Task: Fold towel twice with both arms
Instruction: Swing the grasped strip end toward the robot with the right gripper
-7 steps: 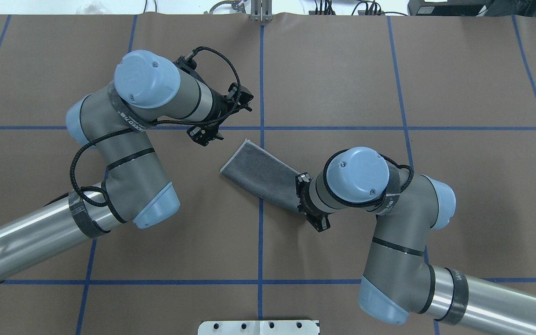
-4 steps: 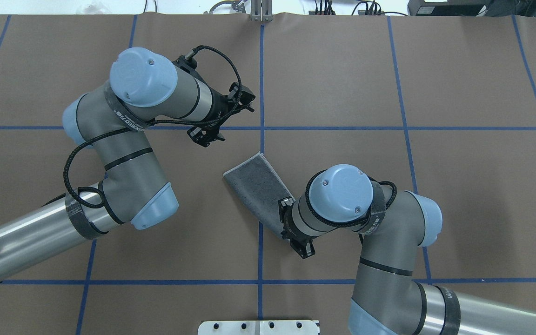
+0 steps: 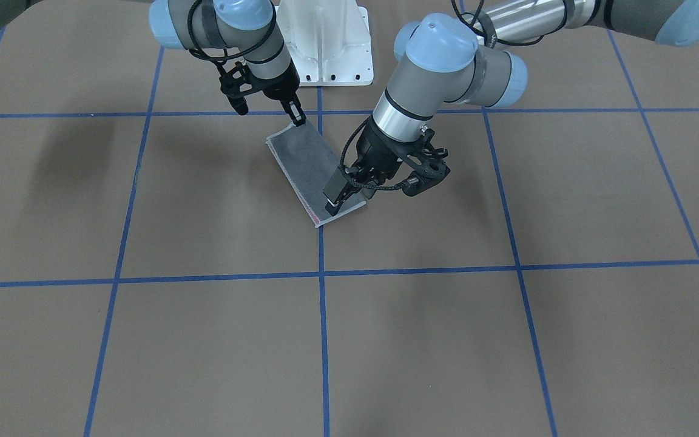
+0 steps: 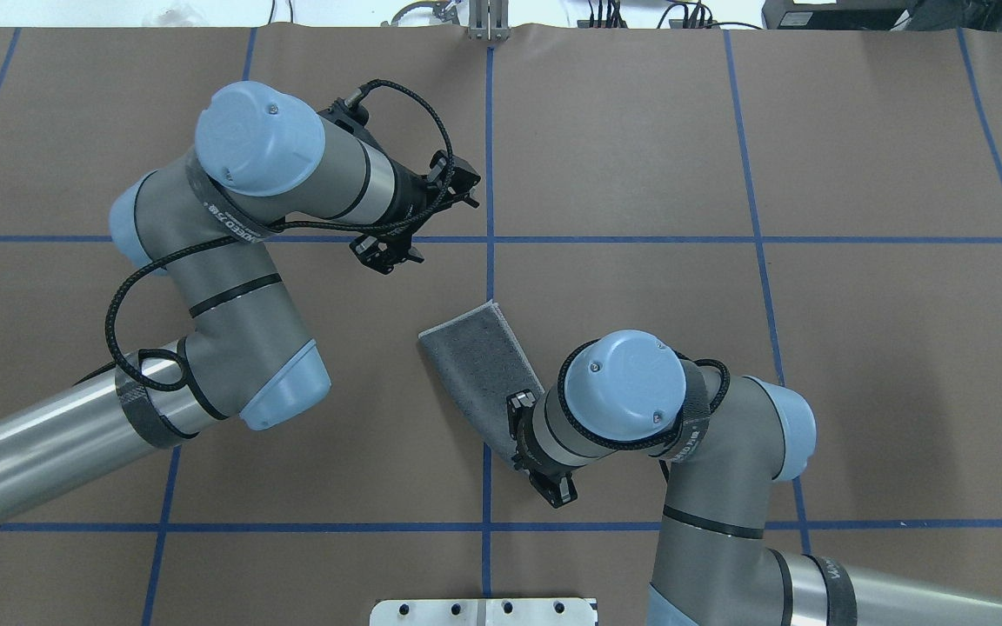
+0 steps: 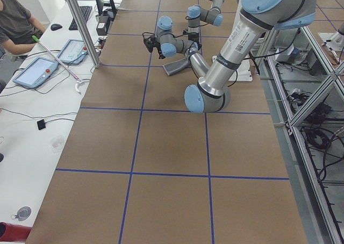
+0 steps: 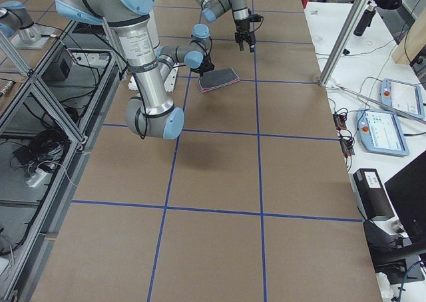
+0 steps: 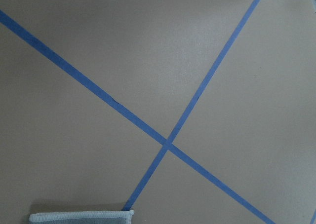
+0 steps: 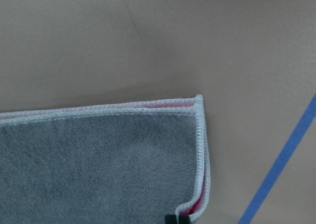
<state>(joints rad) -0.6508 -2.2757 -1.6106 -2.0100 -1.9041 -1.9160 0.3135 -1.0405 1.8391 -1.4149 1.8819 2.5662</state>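
The towel's held corner meets the lower layer flat and the towel would stay folded, so my right gripper should open now.
The towel (image 4: 477, 361) lies folded in a long strip, dark grey face up, with pink showing along its edge in the front view (image 3: 308, 162). My right gripper (image 3: 295, 117) is shut on the strip's end nearest the robot's base; in the overhead view its black fingers show beside the wrist. The right wrist view shows the towel's corner (image 8: 98, 165) with pale stitched edging. My left gripper (image 3: 332, 195) hangs open and empty above the table, apart from the towel. The left wrist view shows only the towel's edge (image 7: 79, 217).
The white pedestal base (image 3: 325, 42) stands just behind the towel, between the arms. Blue tape lines (image 4: 489, 174) cross the brown table cover. In the left side view a side bench holds tablets (image 5: 36, 72), with a seated person (image 5: 16, 18) beyond it.
My right gripper has pulled its end of the towel toward the base and to the left, swinging the strip more upright. The left arm has shifted slightly and stays raised.
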